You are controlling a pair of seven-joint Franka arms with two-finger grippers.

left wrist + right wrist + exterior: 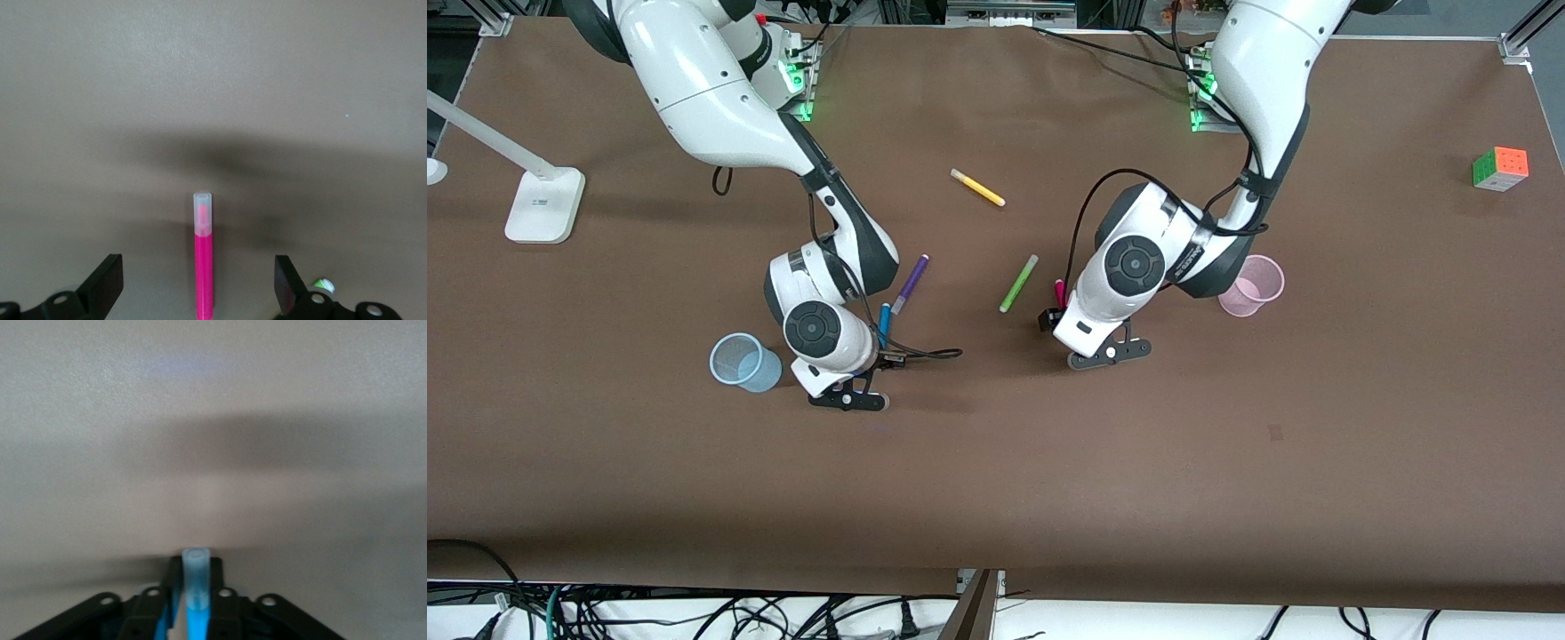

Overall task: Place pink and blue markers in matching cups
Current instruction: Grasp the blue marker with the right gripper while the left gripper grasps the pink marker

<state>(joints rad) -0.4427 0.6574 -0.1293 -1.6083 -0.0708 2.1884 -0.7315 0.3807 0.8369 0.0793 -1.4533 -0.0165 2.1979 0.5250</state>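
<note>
The pink marker's plain pink end needs to stay free to go into the pale pink cup. My left gripper should next grab the pink marker by its pink body (204,280), close to the clear cap, for that.
My right gripper (869,354) is shut on the blue marker (884,322), low at the table beside the pale blue cup (743,362). In the right wrist view the fingers (227,600) clamp the marker, and its pale cap (196,570) sticks out past them. My left gripper (1055,316) is open and low over the pink marker (1060,292). In the left wrist view the pink marker (203,267) lies flat on the table between the two spread fingers (107,283), touching neither. The pale pink cup (1254,284) stands upright, toward the left arm's end of the table from that gripper.
A purple marker (911,283) lies right beside the blue one. A green marker (1019,283) lies close to the pink marker and also shows in the left wrist view (323,285). A yellow marker (977,188), a colour cube (1500,168) and a white lamp base (543,204) lie farther off.
</note>
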